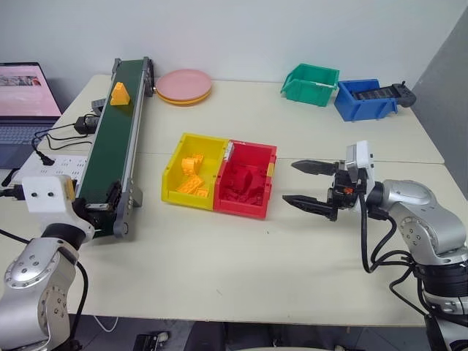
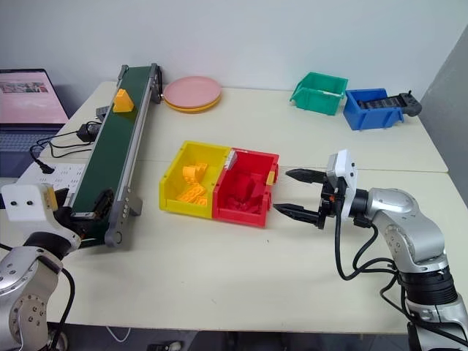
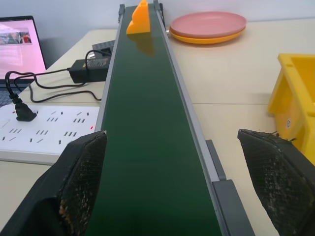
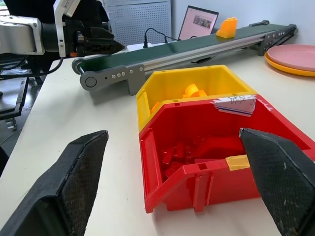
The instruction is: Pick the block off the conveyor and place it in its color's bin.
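Observation:
I need to lower my left gripper about 2 cm and let the conveyor (image 3: 150,118) bring the yellow-orange wedge block (image 3: 140,19) between my fingers before closing, as the left wrist view shows conveyor between the block and my fingers, so I would miss now.
The yellow-orange wedge block (image 1: 120,93) rides at the far end of the dark green conveyor (image 1: 110,146). My left gripper (image 3: 171,140) is open at the belt's near end, pointing along it, one finger on each side of the frame and well short of the block (image 3: 139,19). The yellow bin (image 1: 205,140) stands right of the belt with several yellow bricks inside. My right gripper (image 1: 289,182) is open and empty, pointing left at the side of the red bin (image 1: 248,183) joined to the yellow one.
A pink plate (image 1: 183,85) lies right of the belt's far end. Green bin (image 1: 311,84) and blue bin (image 1: 364,99) stand at the back right. A laptop (image 1: 25,95), power strip (image 1: 55,164) and cables lie left of the conveyor.

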Robot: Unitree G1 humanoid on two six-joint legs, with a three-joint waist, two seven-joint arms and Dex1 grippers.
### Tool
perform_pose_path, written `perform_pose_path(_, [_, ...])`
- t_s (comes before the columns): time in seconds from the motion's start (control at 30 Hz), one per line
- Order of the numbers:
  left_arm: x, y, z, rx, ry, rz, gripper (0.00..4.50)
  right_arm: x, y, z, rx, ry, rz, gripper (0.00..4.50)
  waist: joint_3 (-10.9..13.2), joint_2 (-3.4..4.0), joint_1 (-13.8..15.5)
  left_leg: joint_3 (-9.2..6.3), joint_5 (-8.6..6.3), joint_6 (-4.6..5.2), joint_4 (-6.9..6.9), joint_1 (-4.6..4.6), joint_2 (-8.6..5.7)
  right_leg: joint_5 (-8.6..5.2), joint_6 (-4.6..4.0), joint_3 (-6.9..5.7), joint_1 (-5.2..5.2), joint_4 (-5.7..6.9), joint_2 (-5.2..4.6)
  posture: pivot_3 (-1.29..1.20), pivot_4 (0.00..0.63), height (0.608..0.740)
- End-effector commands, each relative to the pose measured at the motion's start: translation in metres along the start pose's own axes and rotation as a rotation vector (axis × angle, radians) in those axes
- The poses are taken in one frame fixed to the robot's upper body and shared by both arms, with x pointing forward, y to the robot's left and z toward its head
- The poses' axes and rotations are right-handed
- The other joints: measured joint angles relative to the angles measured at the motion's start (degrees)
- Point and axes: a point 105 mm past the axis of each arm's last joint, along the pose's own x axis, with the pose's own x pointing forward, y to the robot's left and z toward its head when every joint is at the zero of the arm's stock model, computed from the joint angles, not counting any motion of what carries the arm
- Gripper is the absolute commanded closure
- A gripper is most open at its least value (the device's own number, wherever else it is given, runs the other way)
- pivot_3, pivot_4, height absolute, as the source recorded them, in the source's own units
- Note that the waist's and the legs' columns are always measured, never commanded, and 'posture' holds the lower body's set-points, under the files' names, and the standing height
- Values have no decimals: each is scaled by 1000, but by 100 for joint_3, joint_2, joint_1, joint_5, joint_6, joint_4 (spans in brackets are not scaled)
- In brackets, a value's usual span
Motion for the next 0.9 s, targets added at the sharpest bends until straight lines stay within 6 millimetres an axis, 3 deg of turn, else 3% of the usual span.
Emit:
perform_pose_path(0.03, [-5,0,14,45,-55,-6,66,-1,2,9,-48,-15,17,0,0,0,0,0,0,0,0,0,0,0,0,0,0,0,0,0,150,740])
perform_pose_path(0.37, [-11,-8,4,132,34,-78,66,-6,10,10,-43,13,64,0,0,0,0,1,0,0,-1,0,0,0,0,1,0,-3,0,0,150,740])
perform_pose_path(0.67, [-22,-3,4,30,30,-68,66,-11,41,12,-24,95,267,0,1,1,-2,0,0,1,-1,1,1,0,0,0,1,-5,-1,0,150,740])
perform_pose_path(0.9, [-28,7,2,60,60,3,66,-7,36,12,-54,86,251,0,0,0,-1,-1,0,1,-2,1,0,0,0,-1,2,-5,0,0,150,740])
